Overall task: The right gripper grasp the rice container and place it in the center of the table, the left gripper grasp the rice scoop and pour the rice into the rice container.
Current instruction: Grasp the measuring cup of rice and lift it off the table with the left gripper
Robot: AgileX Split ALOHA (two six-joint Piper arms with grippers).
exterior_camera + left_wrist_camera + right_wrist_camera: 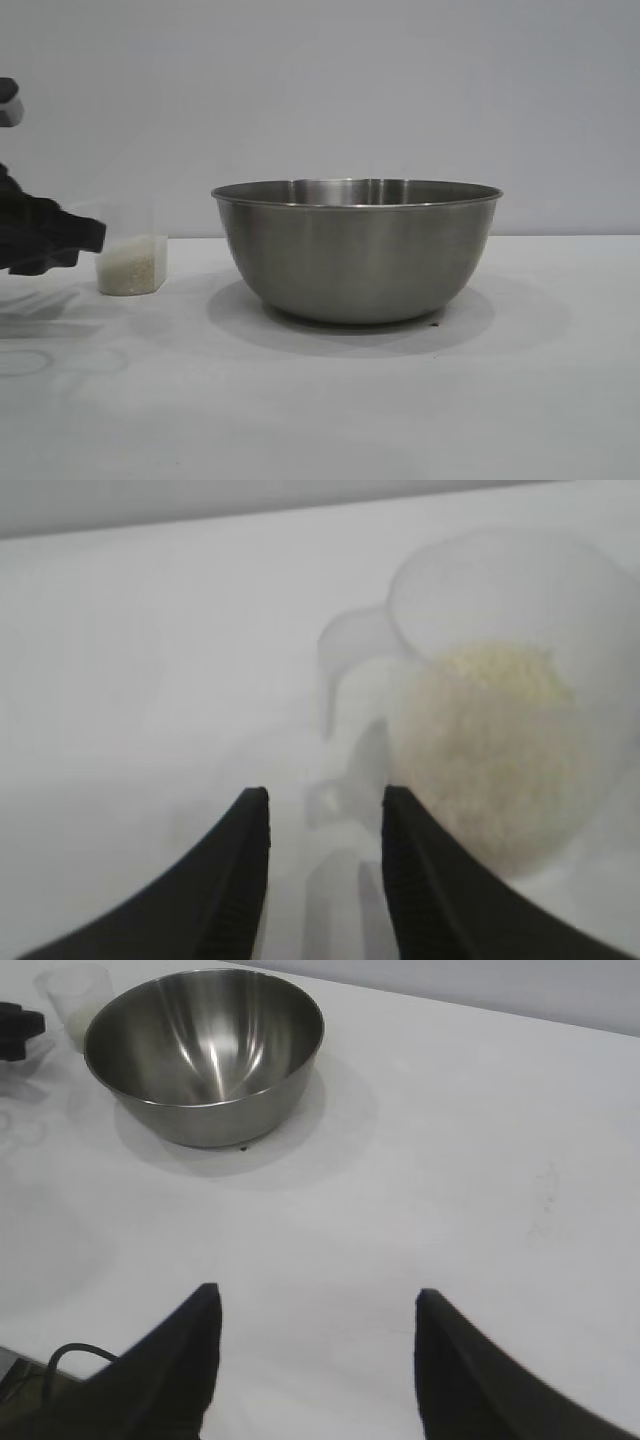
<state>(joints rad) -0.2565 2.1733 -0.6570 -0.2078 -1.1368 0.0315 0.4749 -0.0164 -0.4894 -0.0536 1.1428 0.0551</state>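
Note:
White rice is loose inside the open rice scoop, so the scoop should stay upright. I will grab it next with my left gripper by its loop handle (328,675).
The rice container (356,250), a large steel bowl, stands mid-table and looks empty in the right wrist view (205,1050). The rice scoop (130,262), a clear plastic cup holding white rice (490,740), stands on the table (330,400) to the bowl's left. My left gripper (60,240) is beside the scoop at the left edge. In the left wrist view it (325,792) is open, with the scoop's handle (345,680) between and just beyond its fingers. My right gripper (318,1292) is open and empty above bare table, well back from the bowl.
A plain grey wall runs behind the table. The scoop (75,995) and my left gripper (20,1030) show beyond the bowl in the right wrist view. White tabletop spreads in front of and to the right of the bowl.

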